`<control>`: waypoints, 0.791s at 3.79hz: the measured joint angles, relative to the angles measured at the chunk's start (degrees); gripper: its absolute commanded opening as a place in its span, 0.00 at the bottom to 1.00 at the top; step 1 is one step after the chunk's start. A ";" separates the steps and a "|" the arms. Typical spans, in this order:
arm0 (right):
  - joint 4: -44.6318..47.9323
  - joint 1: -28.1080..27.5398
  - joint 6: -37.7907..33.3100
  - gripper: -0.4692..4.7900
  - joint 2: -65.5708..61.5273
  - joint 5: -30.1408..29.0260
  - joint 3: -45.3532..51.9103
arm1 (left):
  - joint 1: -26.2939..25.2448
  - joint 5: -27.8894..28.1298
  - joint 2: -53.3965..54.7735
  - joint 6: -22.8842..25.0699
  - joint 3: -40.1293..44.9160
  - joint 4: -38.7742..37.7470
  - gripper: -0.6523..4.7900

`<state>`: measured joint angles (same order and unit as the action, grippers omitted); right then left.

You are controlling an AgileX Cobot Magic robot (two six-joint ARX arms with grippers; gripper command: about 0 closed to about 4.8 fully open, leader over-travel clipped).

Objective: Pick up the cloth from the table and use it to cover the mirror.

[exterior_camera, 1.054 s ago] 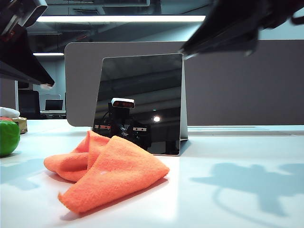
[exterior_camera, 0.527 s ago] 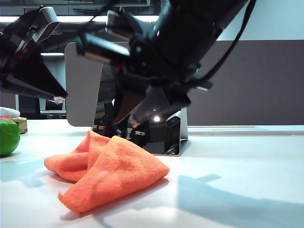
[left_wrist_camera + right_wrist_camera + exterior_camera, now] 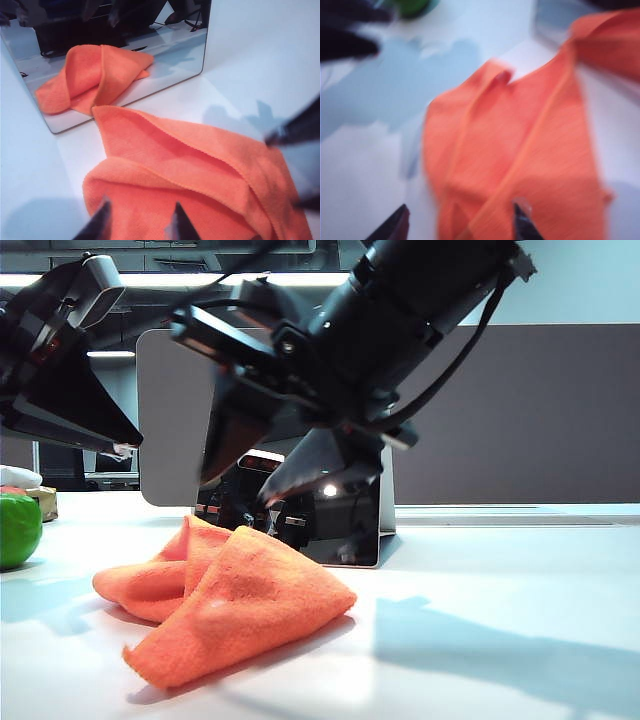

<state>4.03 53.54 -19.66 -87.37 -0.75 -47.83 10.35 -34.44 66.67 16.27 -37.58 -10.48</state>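
One corner of the cloth sticks out onto the bare table, away from the mirror, so my right gripper should grab that corner [image 3: 487, 210] next.
The orange cloth [image 3: 230, 600] lies crumpled and folded on the white table [image 3: 500, 640], just in front of the standing mirror [image 3: 345, 530]. My right gripper [image 3: 258, 478] hangs open above the cloth's far edge, its arm covering most of the mirror. In the right wrist view the right gripper [image 3: 459, 222] has its fingers wide apart over the cloth [image 3: 530, 150], holding nothing. My left gripper [image 3: 120, 445] hovers up at the left. In the left wrist view the left gripper [image 3: 140, 222] is open just above the cloth [image 3: 190, 170], and the mirror [image 3: 150, 75] reflects the cloth.
A green round object [image 3: 15, 530] sits at the table's left edge beside a small brownish box [image 3: 42, 502]. A dark grey partition panel [image 3: 500, 410] stands behind the mirror. The right arm's shadow falls on the table at the right.
The right arm has swung down from the upper right across the mirror's front to hang over the cloth, and its fingers have spread. The left gripper has sunk slightly. The cloth has not moved.
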 measured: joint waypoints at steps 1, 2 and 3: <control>-12.83 20.00 -3.45 0.66 -1.99 12.72 0.00 | 0.00 0.00 0.00 0.00 0.00 -0.02 0.41; -9.97 20.15 -3.65 0.64 -6.21 13.09 -0.09 | 0.00 0.00 0.00 0.00 0.00 0.00 0.41; -9.42 20.39 -3.65 0.64 -9.92 17.25 -2.78 | 0.00 0.00 0.00 0.00 0.00 -0.02 0.41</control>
<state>-5.39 73.93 -23.31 -97.30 16.49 -50.61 10.35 -34.44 66.67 16.27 -37.58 -10.50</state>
